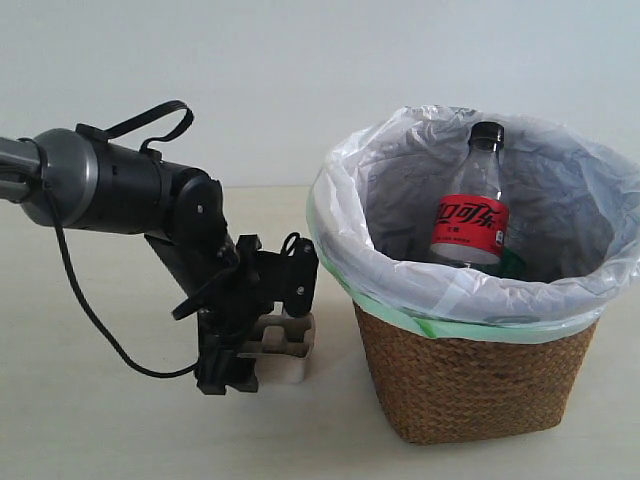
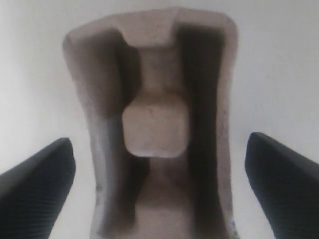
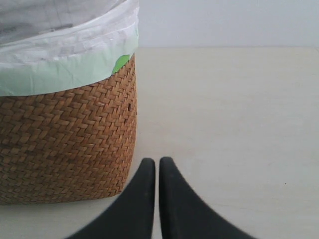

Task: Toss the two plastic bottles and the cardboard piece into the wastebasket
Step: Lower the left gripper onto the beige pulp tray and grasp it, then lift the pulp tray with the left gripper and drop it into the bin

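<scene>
My left gripper's fingers reach down on either side of the cardboard piece, so it is time to close on the piece now.
The beige moulded cardboard piece [image 1: 285, 345] lies on the table left of the wastebasket [image 1: 470, 385]. My left gripper [image 1: 240, 365] is down over it and open; in the left wrist view the cardboard piece [image 2: 154, 129] fills the gap, with a black finger [image 2: 35, 184] clear of it on either side. The red-label bottle with the black cap [image 1: 472, 215] stands inside the lined wastebasket. A bit of green shows low behind it; the green-cap bottle itself is hidden. My right gripper [image 3: 157, 164] is shut and holds nothing, low beside the wicker wall of the wastebasket [image 3: 65, 144].
A pale tabletop [image 3: 234, 114] stretches beside the basket, with a plain white wall behind. The basket's white bag with a green edge [image 1: 480, 325] folds over its rim. A black cable [image 1: 95, 310] hangs under the left arm.
</scene>
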Controlling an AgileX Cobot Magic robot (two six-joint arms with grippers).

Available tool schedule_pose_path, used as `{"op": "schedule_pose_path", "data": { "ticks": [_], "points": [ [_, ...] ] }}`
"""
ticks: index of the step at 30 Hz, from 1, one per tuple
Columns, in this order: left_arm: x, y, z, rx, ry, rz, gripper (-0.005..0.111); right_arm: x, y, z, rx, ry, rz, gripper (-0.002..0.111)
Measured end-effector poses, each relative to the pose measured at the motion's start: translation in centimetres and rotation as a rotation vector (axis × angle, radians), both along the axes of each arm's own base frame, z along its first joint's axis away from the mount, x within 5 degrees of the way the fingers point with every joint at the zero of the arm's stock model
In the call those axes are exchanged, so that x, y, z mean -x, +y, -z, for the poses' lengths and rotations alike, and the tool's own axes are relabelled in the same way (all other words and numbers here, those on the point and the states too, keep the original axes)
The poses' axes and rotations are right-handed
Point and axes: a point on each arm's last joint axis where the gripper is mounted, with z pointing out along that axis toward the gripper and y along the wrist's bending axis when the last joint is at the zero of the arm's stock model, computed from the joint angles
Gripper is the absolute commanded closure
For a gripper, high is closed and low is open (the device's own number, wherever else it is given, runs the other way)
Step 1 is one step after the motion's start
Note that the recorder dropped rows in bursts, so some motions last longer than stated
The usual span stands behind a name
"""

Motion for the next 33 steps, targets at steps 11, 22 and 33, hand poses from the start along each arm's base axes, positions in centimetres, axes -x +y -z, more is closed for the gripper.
{"op": "schedule_pose_path", "data": {
  "ticks": [11, 22, 33],
  "points": [
    [0.0, -0.1, 0.5, 0.015, 0.014, -0.034, 0.029, 0.0, 0.0, 0.0, 0.0, 0.0, 0.0, 0.108],
    [0.2, 0.0, 0.6, 0.051, 0.093, -0.272, 0.103, 0.0, 0.0, 0.0, 0.0, 0.0, 0.0, 0.108],
    [0.5, 1.7, -0.4, -0.005, 0.166, -0.474, 0.103, 0.0, 0.0, 0.0, 0.0, 0.0, 0.0, 0.108]
  ]
}}
